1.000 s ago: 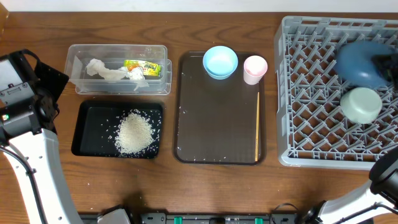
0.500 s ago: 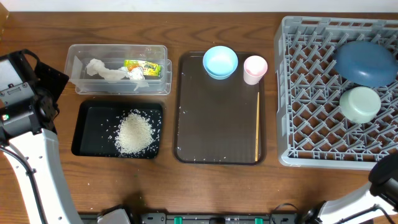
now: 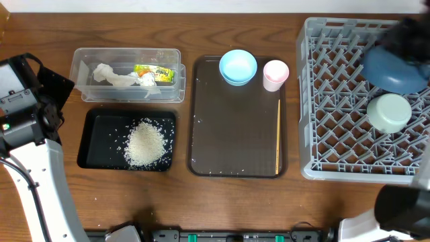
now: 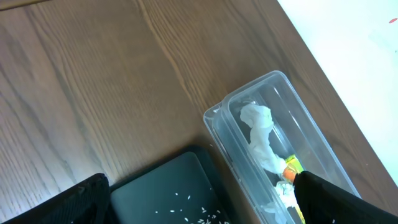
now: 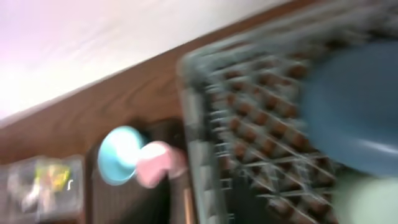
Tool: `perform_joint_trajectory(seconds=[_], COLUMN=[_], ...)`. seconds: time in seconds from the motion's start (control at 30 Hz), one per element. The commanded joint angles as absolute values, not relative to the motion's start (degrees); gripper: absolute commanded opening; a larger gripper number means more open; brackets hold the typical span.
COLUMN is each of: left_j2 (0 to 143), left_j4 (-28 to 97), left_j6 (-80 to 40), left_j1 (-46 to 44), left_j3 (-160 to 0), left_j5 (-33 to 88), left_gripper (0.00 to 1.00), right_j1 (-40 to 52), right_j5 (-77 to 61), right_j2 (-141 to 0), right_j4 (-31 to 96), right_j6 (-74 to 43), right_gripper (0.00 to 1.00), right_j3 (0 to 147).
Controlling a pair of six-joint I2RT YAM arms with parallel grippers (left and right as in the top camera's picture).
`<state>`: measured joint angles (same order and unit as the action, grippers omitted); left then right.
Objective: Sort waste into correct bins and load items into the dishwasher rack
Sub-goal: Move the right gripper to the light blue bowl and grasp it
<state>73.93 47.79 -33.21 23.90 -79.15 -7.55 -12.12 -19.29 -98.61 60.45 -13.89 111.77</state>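
I should reach the light blue bowl [image 3: 238, 66] with my right gripper and pinch the bowl's rim. The bowl's base will then be free, so I can load the bowl tilted into the dishwasher rack.
The grey dishwasher rack [image 3: 336, 134] at the right holds the dark blue plate [image 3: 393, 72] and the mint green bowl [image 3: 390, 112]. The light blue bowl [image 3: 238, 66], pink cup [image 3: 275, 72] and chopsticks [image 3: 278, 134] sit on the brown tray [image 3: 228, 134]. Rice [image 3: 146, 144] lies in the black tray [image 3: 94, 134]. Tissue [image 3: 114, 76] and the wrapper [image 3: 154, 72] lie in the clear tub [image 3: 127, 95]. My left gripper [image 4: 199, 190] is open and empty above the black tray's corner [image 4: 161, 186]. My right gripper [image 3: 408, 35] is a dark blur over the rack's far right corner.
The left arm [image 3: 27, 107] stands at the table's left edge. The right arm's base [image 3: 403, 208] is at the front right. The right wrist view is blurred and shows the rack [image 5: 261, 124], bowl [image 5: 118, 152] and cup [image 5: 158, 165].
The right arm was over the blue plate a second ago, left the overhead view, and now shows as a blur at the rack's far right corner. The left arm has not moved.
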Motion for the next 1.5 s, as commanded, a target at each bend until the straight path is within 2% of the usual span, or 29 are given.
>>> perform_joint_trajectory(seconds=[0.0,0.13,0.27,0.43,0.57,0.77,1.03,1.27,1.33,1.37,1.43,1.47], left_j2=[74.1,74.1,74.1,74.1,74.1,74.1,74.1,74.1,74.1,74.1,74.1,74.1], left_j4=[48.0,48.0,48.0,48.0,48.0,48.0,48.0,48.0,48.0,48.0,48.0,48.0], left_j6=[-33.5,-33.5,-33.5,-33.5,-33.5,-33.5,-33.5,-33.5,-33.5,-33.5,-33.5,-33.5], left_j1=[24.2,24.1,24.1,24.1,24.2,24.1,24.1,24.1,24.2,24.1,24.1,24.1], left_j3=[-79.7,-79.7,-79.7,-79.7,-79.7,-79.7,-79.7,-79.7,-79.7,-79.7,-79.7,-79.7], left_j5=[-8.2,-8.2,-8.2,-8.2,-8.2,-8.2,-8.2,-8.2,-8.2,-8.2,-8.2,-8.2], left_gripper=[0.96,0.96,0.96,0.96,0.96,0.96,0.96,0.96,0.96,0.96,0.96,0.96], right_j1=[-3.0,8.1,16.8,24.1,29.4,34.4,37.0,37.0,37.0,37.0,36.9,36.9], right_j5=[-18.9,-16.3,-1.1,0.1,0.6,4.9,14.5,15.0,15.0,15.0,15.0,15.0], right_j2=[-98.0,-100.6,-105.3,-112.8,-119.7,-128.9,-136.5,-137.7,-137.7,-137.7,-137.7,-137.7], right_j4=[59.5,55.4,52.7,49.9,44.7,38.5,36.4,36.5,36.5,36.6,37.1,37.4], right_j6=[-11.6,-5.2,-5.8,-2.3,2.7,4.9,4.8,4.8,4.8,4.8,4.8,4.6], right_gripper=[0.47,0.52,0.68,0.68,0.71,0.7,0.68,0.66,0.65,0.6,0.38,0.3], right_j3=[112.7,112.7,112.7,112.7,112.7,112.7,112.7,112.7,112.7,112.7,112.7,112.7])
